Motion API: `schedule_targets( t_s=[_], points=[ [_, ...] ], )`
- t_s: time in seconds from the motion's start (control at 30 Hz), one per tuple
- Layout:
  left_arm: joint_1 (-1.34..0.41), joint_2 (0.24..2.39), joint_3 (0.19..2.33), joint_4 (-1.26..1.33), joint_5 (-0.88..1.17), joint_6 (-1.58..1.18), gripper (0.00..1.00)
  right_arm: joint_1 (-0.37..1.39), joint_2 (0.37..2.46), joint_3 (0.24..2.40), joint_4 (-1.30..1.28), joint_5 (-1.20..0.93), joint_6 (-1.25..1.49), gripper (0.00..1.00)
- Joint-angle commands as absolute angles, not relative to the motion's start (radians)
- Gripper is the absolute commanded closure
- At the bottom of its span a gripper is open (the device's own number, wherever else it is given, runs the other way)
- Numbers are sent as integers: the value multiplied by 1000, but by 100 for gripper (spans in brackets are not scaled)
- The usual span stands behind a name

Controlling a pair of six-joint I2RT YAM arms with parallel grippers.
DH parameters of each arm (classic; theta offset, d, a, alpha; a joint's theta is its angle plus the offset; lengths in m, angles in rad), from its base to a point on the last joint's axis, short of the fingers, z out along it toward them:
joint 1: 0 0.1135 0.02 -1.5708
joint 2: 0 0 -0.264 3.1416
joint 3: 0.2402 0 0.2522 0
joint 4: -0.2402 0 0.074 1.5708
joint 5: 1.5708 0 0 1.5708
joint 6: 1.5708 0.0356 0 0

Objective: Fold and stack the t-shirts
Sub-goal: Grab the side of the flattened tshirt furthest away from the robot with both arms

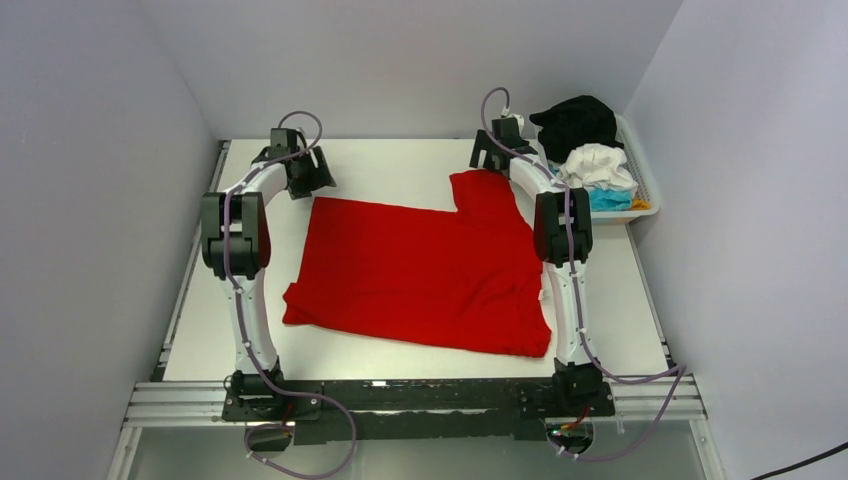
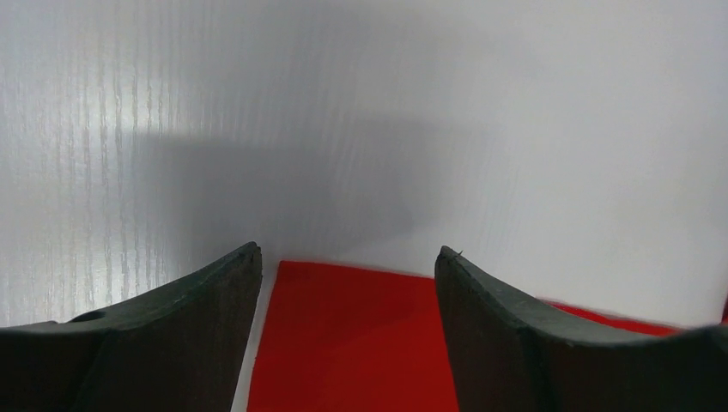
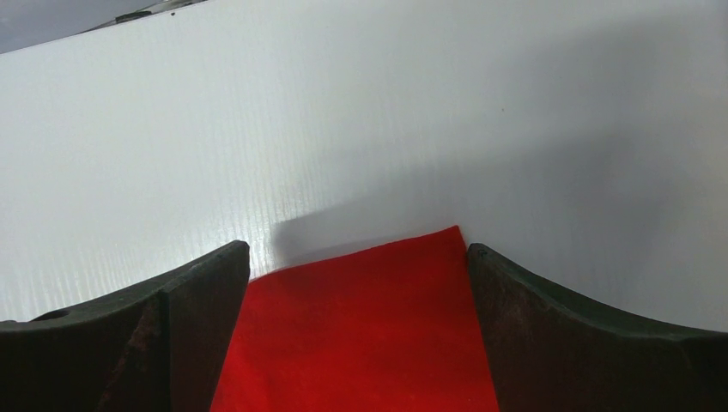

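Observation:
My right gripper should next grab the red t-shirt at the sleeve's far end (image 1: 481,175) (image 3: 364,270), to fold the far side of the t-shirt over its near side.
A bright red t-shirt (image 1: 420,270) lies spread flat on the white table, one sleeve (image 1: 483,192) pointing to the far side. My left gripper (image 1: 310,175) hangs over the shirt's far left corner. In the left wrist view its jaws (image 2: 348,253) stand apart, with the red cloth (image 2: 352,343) lying between and below them, its edge just past the tips. My right gripper (image 1: 490,155) is over the sleeve's far end. In the right wrist view it (image 3: 357,249) is open, and the red cloth (image 3: 360,335) fills the gap between the fingers.
A white slatted basket (image 1: 648,190) stands at the back right and holds a black shirt (image 1: 575,120), a white one (image 1: 597,165) and a turquoise one (image 1: 607,200). Grey walls close in the table on the left, back and right.

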State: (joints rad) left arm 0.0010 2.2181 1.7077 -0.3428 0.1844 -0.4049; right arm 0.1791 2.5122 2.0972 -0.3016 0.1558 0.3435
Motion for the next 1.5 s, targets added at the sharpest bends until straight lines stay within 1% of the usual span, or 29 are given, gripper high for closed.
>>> schedule_targets(
  t_s=[0.0,0.2,0.23,0.27,0.4,0.43,0.53,0.57,0.7,0.73,0.77,0.8,0.93,0.97,1.1,1.13,1.2,1.3,1.47],
  points=[
    [-8,2222,1698,-367,187,-392,24,176,2499,2097,-249,139,340,0],
    [-42,2218,1682,-428,148,-367,28,179,2465,2069,-238,112,328,0],
    [-47,2216,1681,-433,137,-366,26,181,2462,2068,-238,108,326,0],
    [-58,2216,1683,-444,116,-365,32,184,2459,2071,-242,109,319,0],
    [-91,2228,1701,-483,56,-377,41,209,2458,2087,-261,115,260,0],
    [-96,2236,1717,-503,28,-398,49,218,2460,2091,-266,123,243,0],
    [-105,2253,1736,-532,30,-459,64,248,2481,2106,-281,167,213,0],
    [-108,2253,1732,-531,27,-469,72,257,2492,2119,-298,175,207,1],
    [-112,2235,1716,-544,3,-489,98,285,2493,2111,-327,213,187,3],
    [-112,2229,1718,-553,-25,-491,100,292,2486,2099,-322,229,182,6],
    [-112,2222,1720,-562,-50,-493,100,298,2479,2087,-317,251,179,8],
    [-112,2215,1721,-571,-68,-494,100,302,2475,2082,-316,263,178,11],
    [-110,2171,1694,-574,-121,-493,100,305,2472,2081,-329,267,185,33],
    [-109,2161,1687,-576,-133,-495,100,306,2472,2079,-330,267,185,39],
    [-95,2129,1654,-564,-137,-501,100,306,2482,2085,-331,275,180,71],
    [-92,2125,1648,-556,-136,-503,100,305,2487,2093,-327,274,174,77],
    [-82,2122,1643,-541,-133,-505,100,303,2499,2120,-309,273,154,85],
    [-65,2132,1662,-543,-126,-516,100,299,2544,2215,-300,261,127,100],
    [-31,2152,1702,-506,-72,-515,100,278,2602,2340,-254,210,108,100]
  ],
)
